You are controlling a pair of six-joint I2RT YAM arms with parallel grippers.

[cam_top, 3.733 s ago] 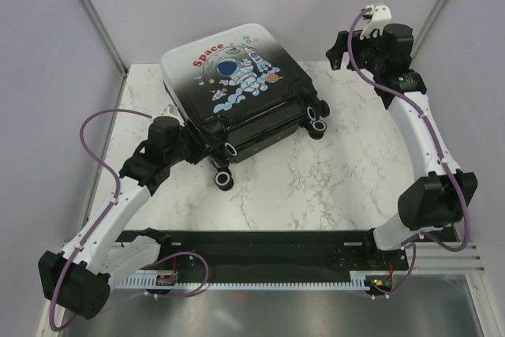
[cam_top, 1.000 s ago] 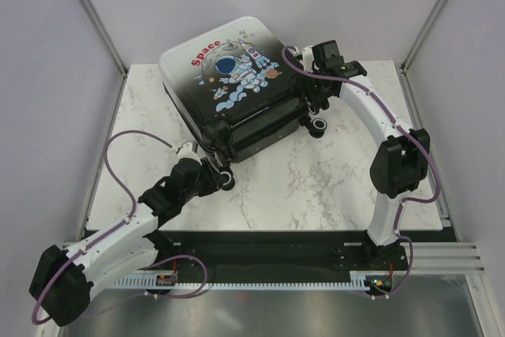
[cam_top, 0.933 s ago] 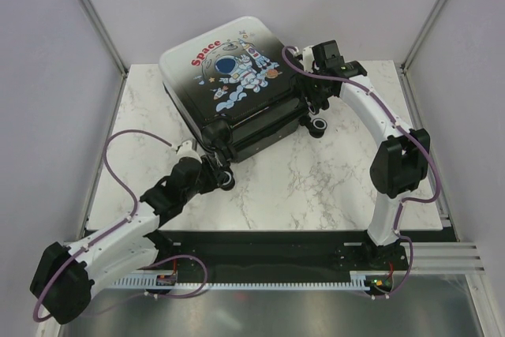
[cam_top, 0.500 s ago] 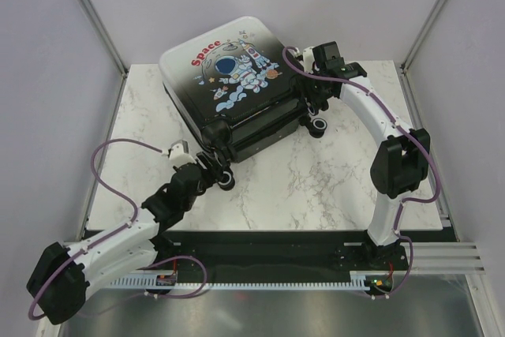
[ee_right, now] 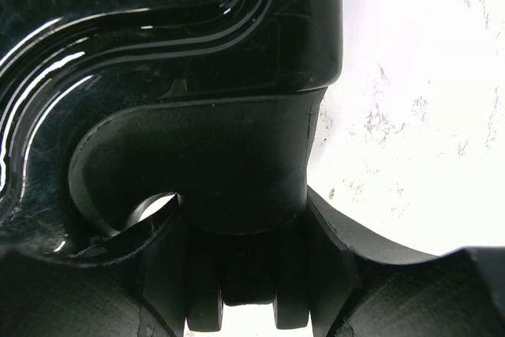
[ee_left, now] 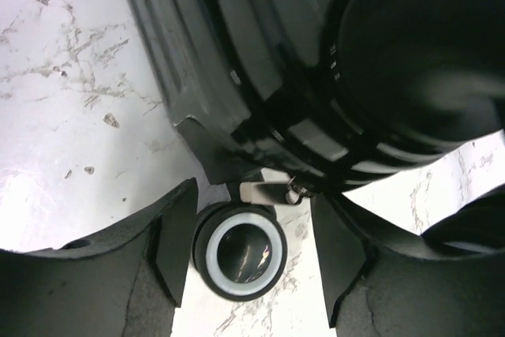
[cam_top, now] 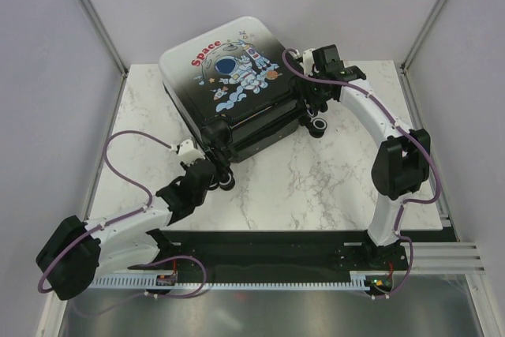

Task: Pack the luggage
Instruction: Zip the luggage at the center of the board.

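The thin pull tab lies between my left gripper's open fingers, just above the wheel, so it is time to close on it now.
The luggage lies shut and flat at the back of the table, astronaut print facing up. My left gripper is at its near left corner, open. Its fingers straddle a black wheel with a white ring, with a gap on the right side. A silver zipper pull hangs just above that wheel. My right gripper is at the luggage's right side, shut on the black twin-wheel caster. In the right wrist view the glossy black shell fills the upper left.
The marble table is walled by pale panels on three sides, with metal posts at the back corners. Another wheel sticks out beside the right gripper. A black rail with both arm bases runs along the near edge.
My left gripper's jaws have widened around the near wheel, and the left arm has swung lower. The right arm has come down onto the caster, and the luggage has stayed put.
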